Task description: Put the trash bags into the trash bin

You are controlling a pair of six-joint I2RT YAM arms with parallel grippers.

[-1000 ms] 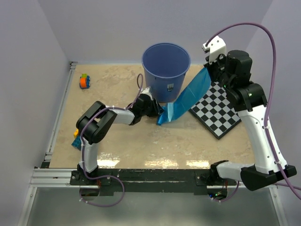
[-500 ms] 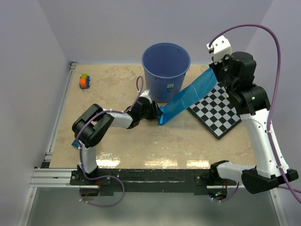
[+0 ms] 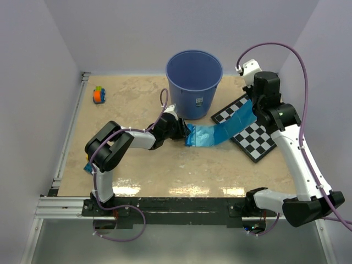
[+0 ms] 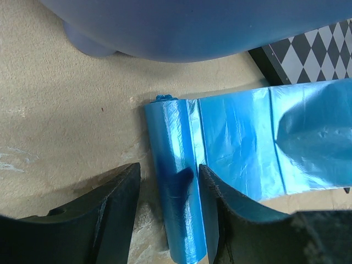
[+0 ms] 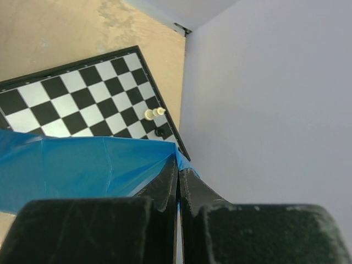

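Observation:
My left gripper should not close yet, though its fingers are on each side of the roll. It should move about 3 cm to the right and about 1 cm down first, then close on the roll.
The trash bin (image 3: 194, 77) is a round blue bucket at the back middle of the table; its wall fills the top of the left wrist view (image 4: 181, 27). A roll of blue trash bags (image 4: 176, 187) lies on the table in front of it. My left gripper (image 3: 184, 132) is open with a finger on each side of the roll; a strip of table shows beside the left finger (image 4: 124, 203). Unrolled film (image 3: 217, 133) runs right to my right gripper (image 3: 251, 105), which is shut on the film's end (image 5: 82, 165) above the chessboard.
A black-and-white chessboard (image 3: 258, 137) lies right of the bin, with small pieces (image 5: 154, 114) near its edge by the right wall. Toy blocks (image 3: 99, 94) sit at the back left, and more (image 3: 88, 162) at the left edge.
My right gripper has come down and toward me with the film's end. The film, raised and taut before, now sags low over the chessboard. The left arm has stayed.

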